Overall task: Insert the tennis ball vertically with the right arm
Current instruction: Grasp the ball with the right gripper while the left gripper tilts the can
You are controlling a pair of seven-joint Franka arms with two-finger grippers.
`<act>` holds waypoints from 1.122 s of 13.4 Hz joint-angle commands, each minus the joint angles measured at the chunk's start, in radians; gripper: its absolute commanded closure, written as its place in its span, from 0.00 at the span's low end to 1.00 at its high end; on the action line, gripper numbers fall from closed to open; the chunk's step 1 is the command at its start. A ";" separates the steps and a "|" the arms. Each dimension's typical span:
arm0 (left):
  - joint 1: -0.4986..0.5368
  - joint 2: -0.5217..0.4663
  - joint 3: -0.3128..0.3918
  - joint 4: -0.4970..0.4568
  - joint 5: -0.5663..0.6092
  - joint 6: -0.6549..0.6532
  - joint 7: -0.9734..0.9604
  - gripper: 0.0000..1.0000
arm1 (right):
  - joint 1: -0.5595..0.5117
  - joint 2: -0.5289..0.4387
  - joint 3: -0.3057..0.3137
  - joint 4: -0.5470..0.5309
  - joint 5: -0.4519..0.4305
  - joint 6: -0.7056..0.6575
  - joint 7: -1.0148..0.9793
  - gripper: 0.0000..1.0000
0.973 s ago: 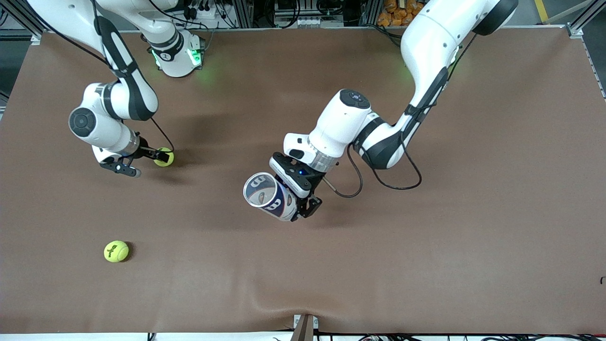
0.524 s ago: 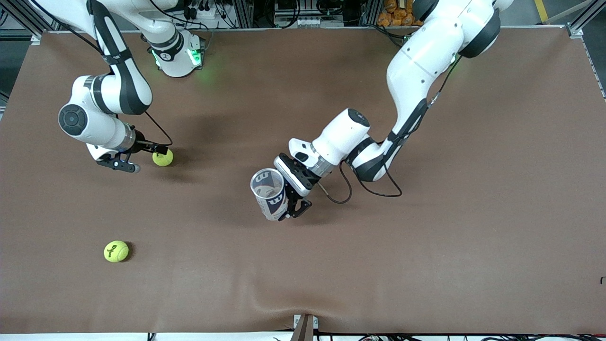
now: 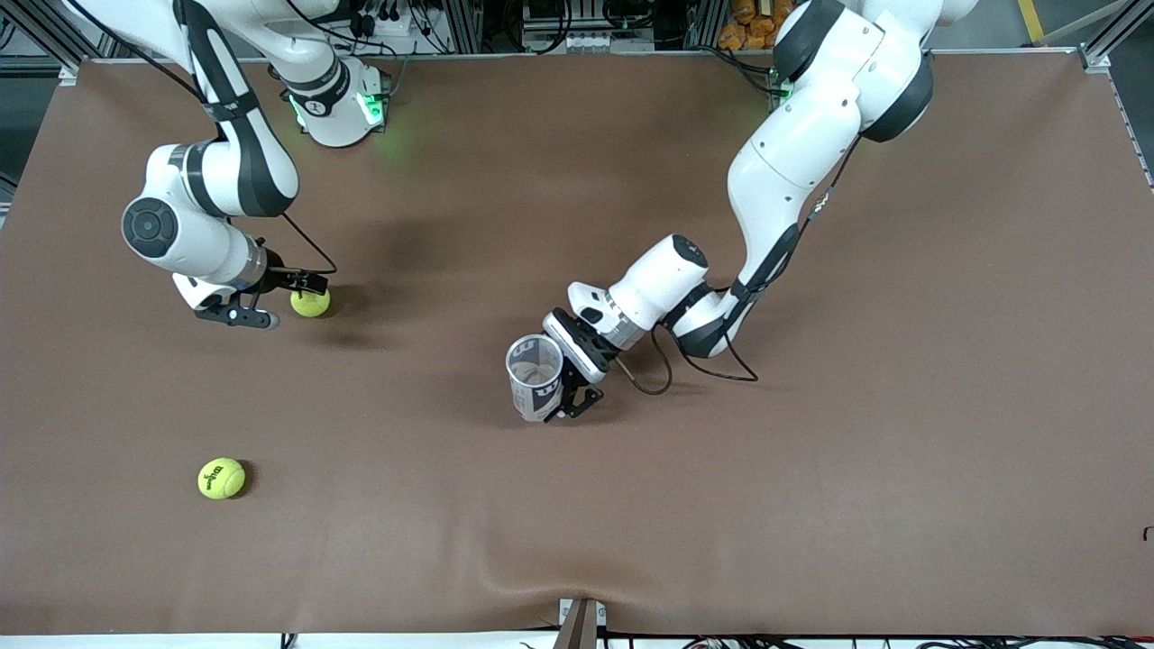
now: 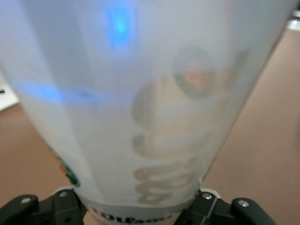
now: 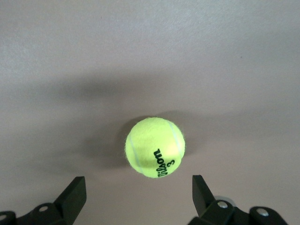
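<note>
The tennis ball needs to go vertically into the can. My right gripper will grab the ball by its fuzzy round body next.
A yellow tennis ball lies on the brown table toward the right arm's end. My right gripper is low beside it and open, one finger on each side, and the ball sits just past the fingertips without touching them. At the table's middle, my left gripper is shut on a clear printed ball can. The can stands nearly upright, its open mouth facing up. It fills the left wrist view.
A second tennis ball lies nearer to the front camera than the first, at the right arm's end. A brown mat covers the table, with a small bracket at its near edge.
The left arm has brought the can lower and tipped it more upright, shifting it a little toward the left arm's end. The right gripper has shifted only slightly beside the ball.
</note>
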 commanded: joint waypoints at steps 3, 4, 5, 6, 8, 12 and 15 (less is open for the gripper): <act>0.008 0.039 0.009 -0.005 0.034 0.023 -0.003 0.23 | 0.015 0.077 -0.006 0.003 0.054 0.026 -0.016 0.00; 0.009 0.046 0.009 -0.005 0.034 0.023 -0.003 0.23 | 0.012 0.089 -0.006 0.007 0.056 0.026 -0.033 0.00; 0.010 0.051 0.009 -0.004 0.032 0.022 -0.003 0.23 | 0.007 0.104 -0.006 0.010 0.056 0.036 -0.047 0.00; 0.006 0.054 0.011 -0.002 0.030 0.020 -0.006 0.23 | 0.006 0.112 -0.008 0.010 0.056 0.039 -0.062 0.00; -0.001 0.068 0.026 0.002 0.032 0.019 -0.003 0.23 | 0.004 0.132 -0.009 0.021 0.056 0.055 -0.079 0.00; -0.001 0.068 0.034 0.001 0.035 0.019 -0.001 0.23 | -0.017 0.161 -0.009 0.026 0.056 0.086 -0.130 0.00; -0.001 0.073 0.036 0.001 0.041 0.020 -0.001 0.23 | -0.027 0.170 -0.009 0.032 0.056 0.086 -0.186 0.00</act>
